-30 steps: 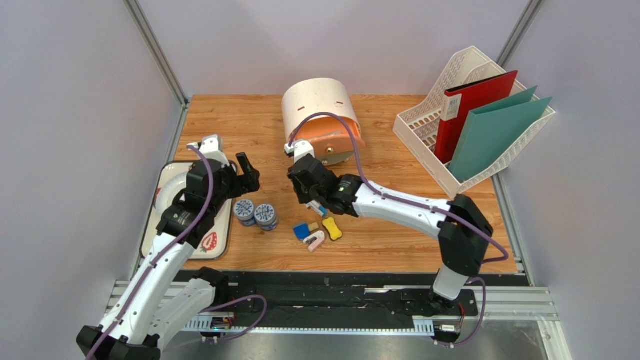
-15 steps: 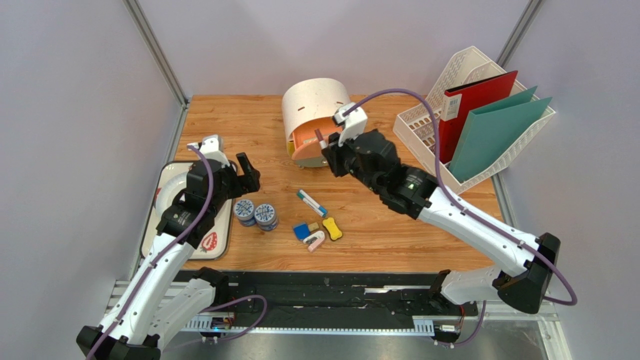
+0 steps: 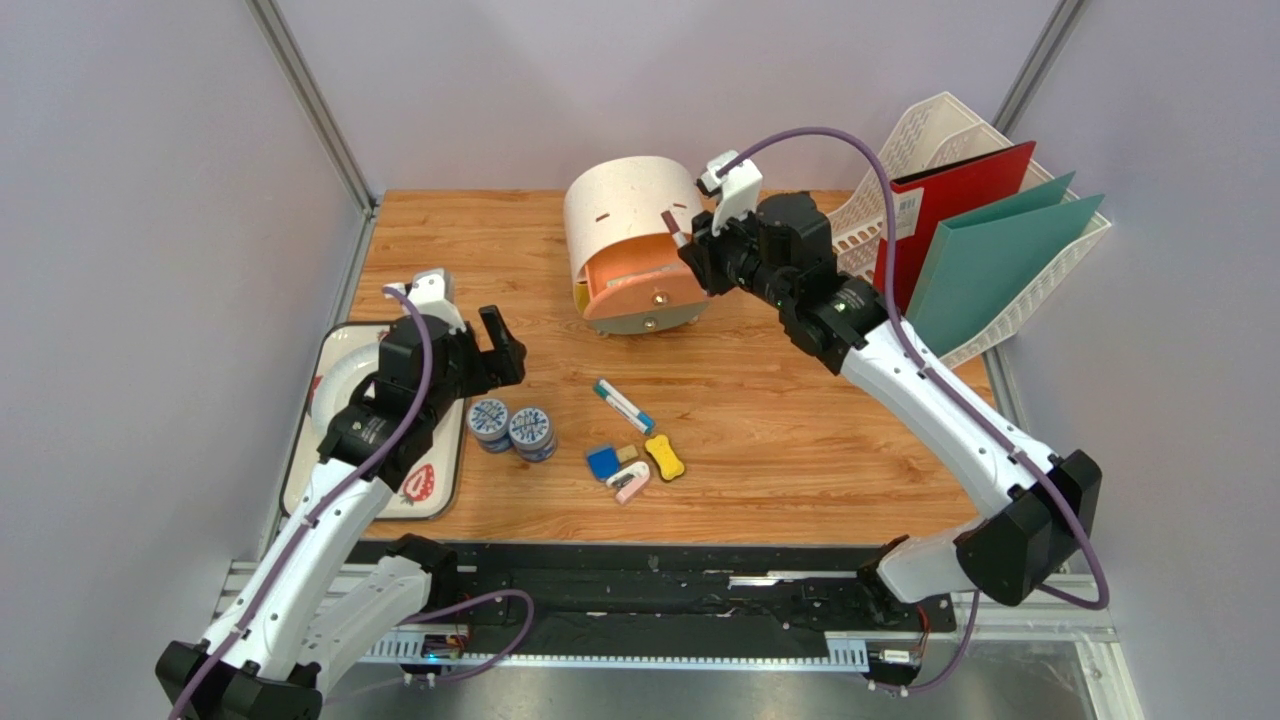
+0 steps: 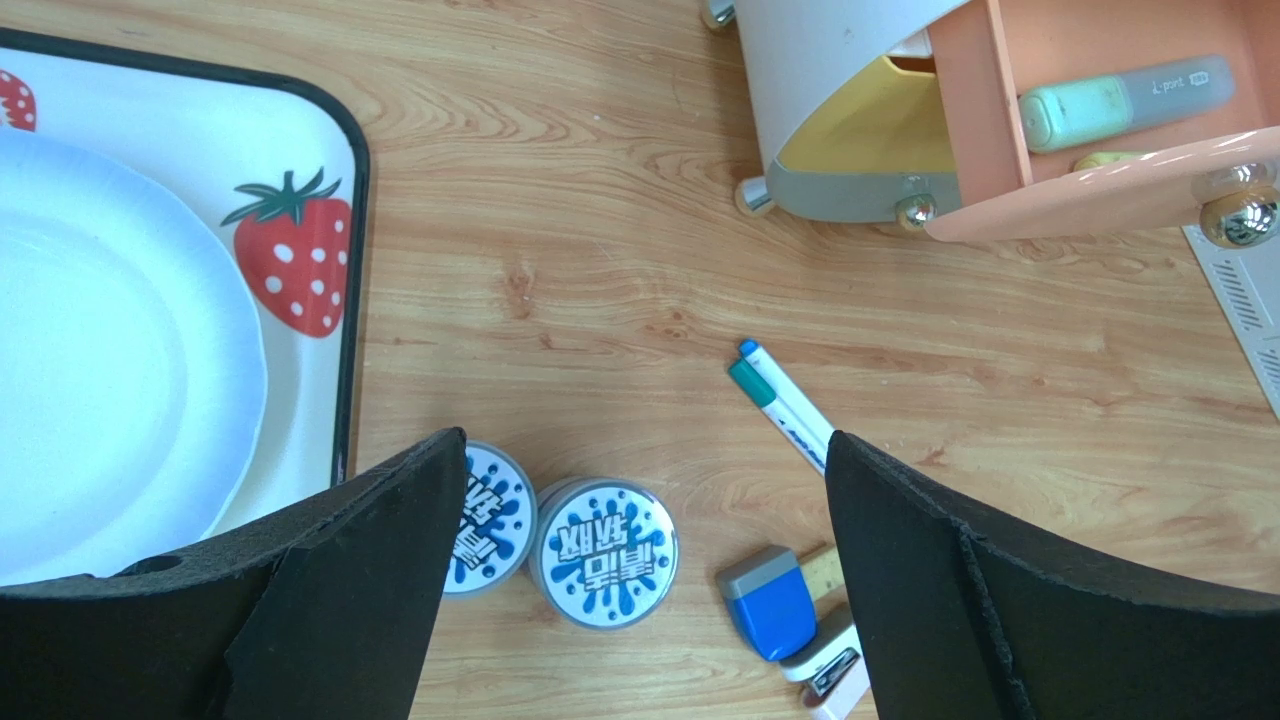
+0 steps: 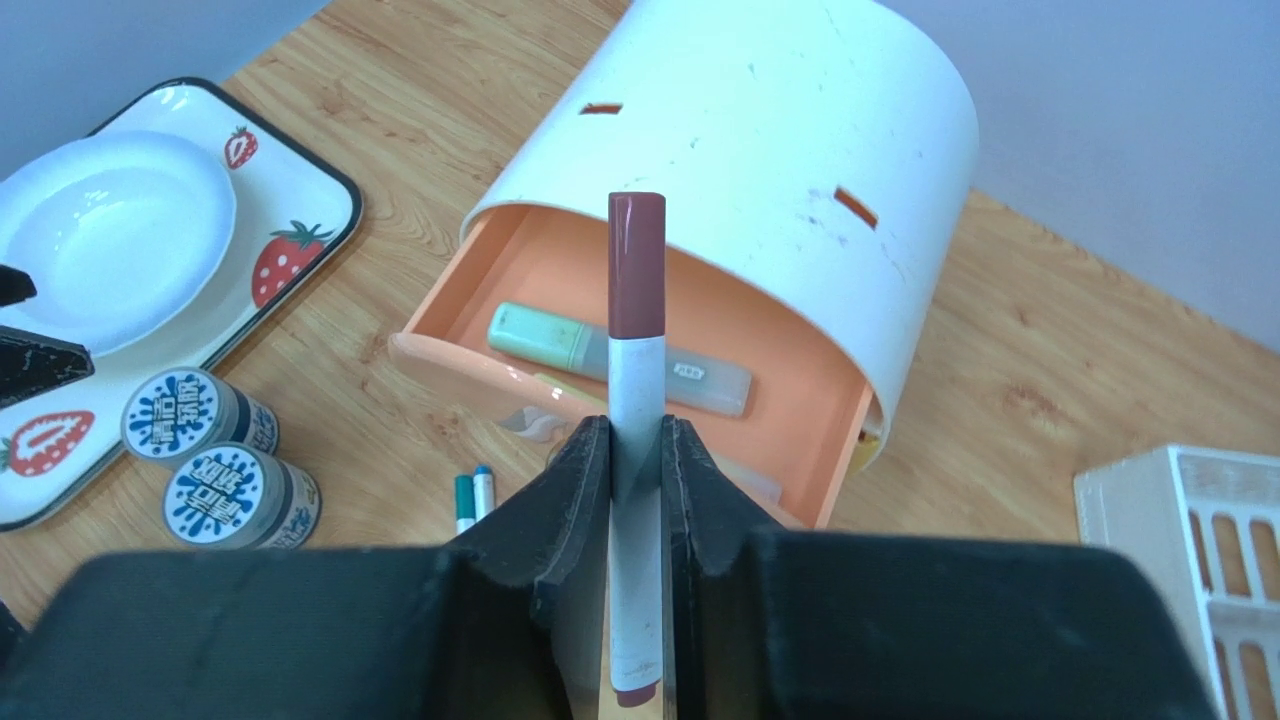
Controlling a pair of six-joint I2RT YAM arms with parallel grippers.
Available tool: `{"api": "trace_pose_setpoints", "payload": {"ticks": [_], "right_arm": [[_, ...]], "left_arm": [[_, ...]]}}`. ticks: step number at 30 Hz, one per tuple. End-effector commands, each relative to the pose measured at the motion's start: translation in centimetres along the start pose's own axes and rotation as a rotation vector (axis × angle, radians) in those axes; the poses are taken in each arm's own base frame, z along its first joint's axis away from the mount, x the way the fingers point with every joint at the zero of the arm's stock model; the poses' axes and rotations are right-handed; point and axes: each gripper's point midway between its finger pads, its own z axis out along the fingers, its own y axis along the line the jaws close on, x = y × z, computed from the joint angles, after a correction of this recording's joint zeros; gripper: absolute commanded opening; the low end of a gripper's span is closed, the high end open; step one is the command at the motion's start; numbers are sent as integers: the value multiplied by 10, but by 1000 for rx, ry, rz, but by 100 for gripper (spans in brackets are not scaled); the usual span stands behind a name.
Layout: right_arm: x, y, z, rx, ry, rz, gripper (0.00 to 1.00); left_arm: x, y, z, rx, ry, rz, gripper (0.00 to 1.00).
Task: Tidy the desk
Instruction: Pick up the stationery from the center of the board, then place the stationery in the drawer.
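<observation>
The marker (image 3: 675, 230) slants crosswise high above the orange drawer, so my right gripper keeps holding the marker for now, until I turn and bring it down.
The desk (image 3: 781, 435) is orange-brown wood grain. My right gripper (image 3: 688, 248) (image 5: 636, 435) is shut on a grey marker with a maroon cap (image 5: 636, 345), held over the open orange drawer (image 5: 751, 398) of a white round organizer (image 3: 631, 203). A mint highlighter (image 5: 549, 338) lies in that drawer. My left gripper (image 3: 466, 357) (image 4: 643, 450) hangs open and empty above two blue-and-white round tins (image 4: 606, 552) (image 3: 511, 428). A teal pen (image 3: 621, 405) and a blue pen lie mid-desk.
A strawberry-print tray (image 3: 428, 483) holding a white plate (image 4: 120, 345) sits at the left edge. A blue eraser (image 3: 604, 462), a yellow piece (image 3: 664, 458) and a pink-white piece (image 3: 631, 480) lie near the front. A white file rack (image 3: 849, 255) with red and teal folders stands back right.
My right arm has lifted from the pens at mid-desk and swung back to the organizer's drawer with the marker in its grip. The left arm has barely moved.
</observation>
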Motion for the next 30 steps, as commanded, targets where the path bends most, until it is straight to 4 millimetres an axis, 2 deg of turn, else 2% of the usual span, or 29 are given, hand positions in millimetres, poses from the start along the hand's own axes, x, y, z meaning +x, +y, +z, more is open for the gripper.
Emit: {"api": "trace_pose_setpoints", "payload": {"ticks": [1, 5, 10, 12, 14, 15, 19, 24, 30], "right_arm": [[-40, 1, 10, -109, -128, -132, 0], [-49, -10, 21, -129, -147, -196, 0], [-49, -1, 37, -272, -162, -311, 0], [-40, -1, 46, -307, -139, -314, 0], [-41, -1, 48, -338, -131, -331, 0], [-32, 0, 53, -359, -104, -327, 0], [-23, 6, 58, -440, -95, -389, 0], [-11, 15, 57, -515, -78, -425, 0], [4, 12, 59, -525, -35, -449, 0]], "left_arm": [[-17, -9, -2, 31, -43, -12, 97], [-17, -9, -2, 31, -41, -8, 97], [-17, -9, 1, 30, -40, -5, 97], [-17, -9, 2, 29, -37, -5, 97], [-16, -9, 2, 26, -35, -3, 97], [-15, -8, 4, 24, -31, -2, 97], [-15, -9, 6, 26, -32, 1, 97], [-14, -9, 11, 17, -21, 6, 97], [-13, -10, 14, 22, -14, 8, 97]]}}
